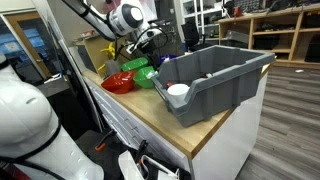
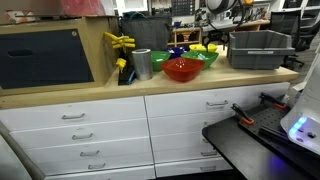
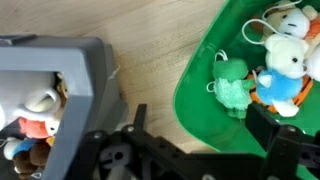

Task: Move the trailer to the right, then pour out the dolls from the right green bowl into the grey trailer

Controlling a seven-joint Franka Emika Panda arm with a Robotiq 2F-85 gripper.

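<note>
My gripper should next grab the green bowl by its rim beside the grey bin, with one finger inside. The bowl's opening will then stay open to pour.
The grey bin stands on the wooden counter in both exterior views. In the wrist view its wall is at left with small toys inside. Beside it is a green bowl holding dolls: a green one and a white one in orange and blue. My gripper is open above the counter. Its right finger is over the bowl's near part, and the bowl's left rim shows between the fingers. Nothing is held. In an exterior view the gripper hangs over the green bowl.
A red bowl sits next to the green one, also seen from the front. A metal cup and yellow items stand further left. A white round object lies in the bin's front. Drawers are below the counter.
</note>
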